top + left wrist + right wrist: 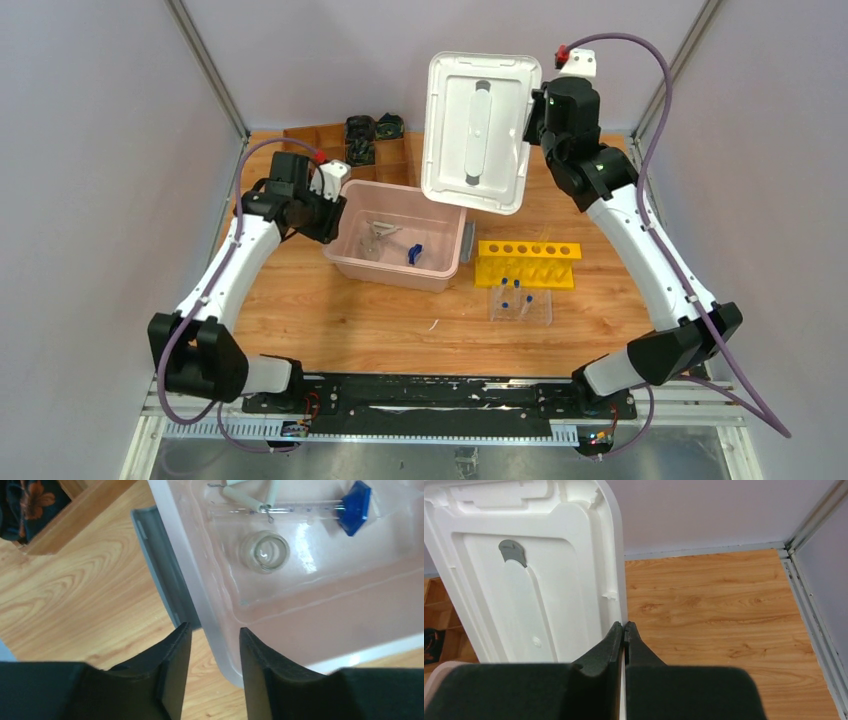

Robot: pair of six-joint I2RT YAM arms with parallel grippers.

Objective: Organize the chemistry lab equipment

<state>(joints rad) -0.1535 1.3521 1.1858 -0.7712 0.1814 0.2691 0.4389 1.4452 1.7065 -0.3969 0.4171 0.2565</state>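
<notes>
The white lid needs to be turned over and handed back, so my left gripper should next grab its short edge, adjoining the long edge my right gripper holds.
The pink bin [352, 262] stands mid-table. In the left wrist view it holds a small clear beaker [264, 552], a blue-tipped clear rod [300, 509] and the white wire triangle [247, 496]. My left gripper [325, 218] is open at the bin's left wall, and its fingers [177, 650] stand either side of the rim's corner [220, 630] without closing on it. My right gripper [535, 115] is shut on the edge of the white lid [478, 130] and holds it tilted above the bin's far right; the lid also shows in the right wrist view [524, 575]. The yellow tube rack [527, 262] and the clear tray [520, 305] of blue-capped tubes lie right of the bin.
A brown compartment box [350, 150] with dark items stands at the back left, behind the bin. The bin's grey handle [160, 570] juts out by my left fingers. A small white scrap [433, 324] lies on the wood in front of the bin.
</notes>
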